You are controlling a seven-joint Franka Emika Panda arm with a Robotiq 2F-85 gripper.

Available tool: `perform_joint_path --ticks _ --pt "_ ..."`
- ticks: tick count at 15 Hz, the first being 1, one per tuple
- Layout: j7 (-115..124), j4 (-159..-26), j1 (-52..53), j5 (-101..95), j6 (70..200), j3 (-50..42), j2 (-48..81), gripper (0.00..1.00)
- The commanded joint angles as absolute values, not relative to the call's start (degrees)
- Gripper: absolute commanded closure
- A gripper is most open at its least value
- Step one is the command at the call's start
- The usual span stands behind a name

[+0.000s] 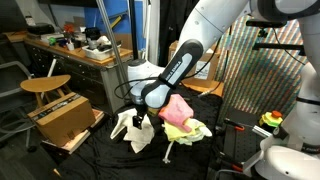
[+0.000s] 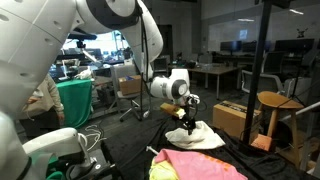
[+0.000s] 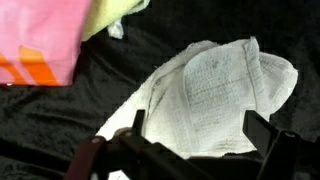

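Note:
My gripper is open, and its fingers are above the folds of the white towel (image 1: 133,130). It should go lower before it closes on the towel.
My gripper (image 3: 192,128) is open, its two dark fingers spread either side of a crumpled white towel (image 3: 215,95) that lies on black cloth just below it. In both exterior views the gripper (image 1: 141,116) (image 2: 189,114) hangs a little above the white towel (image 1: 133,130) (image 2: 196,136) and holds nothing. A pink cloth (image 1: 177,109) (image 3: 38,38) and a yellow-green cloth (image 1: 186,130) (image 3: 115,12) lie beside the towel; in an exterior view they are in the foreground (image 2: 200,165).
A cardboard box (image 1: 62,117) and a round wooden stool (image 1: 45,85) stand beside the black-covered surface (image 1: 110,155). A cluttered desk (image 1: 75,48) is behind. A stool (image 2: 274,102) and box (image 2: 235,118) show in an exterior view. A tripod leg (image 1: 112,50) rises near the arm.

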State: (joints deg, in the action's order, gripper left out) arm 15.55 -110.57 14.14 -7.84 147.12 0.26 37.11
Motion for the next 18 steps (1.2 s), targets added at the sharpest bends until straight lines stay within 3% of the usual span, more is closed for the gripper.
perform_joint_path --ticks 1,18 --pt "15.7 -106.4 14.7 -6.6 145.0 0.5 40.6 0.00" --pt "17.4 -101.6 15.1 -5.3 146.0 -1.1 46.4 0.00"
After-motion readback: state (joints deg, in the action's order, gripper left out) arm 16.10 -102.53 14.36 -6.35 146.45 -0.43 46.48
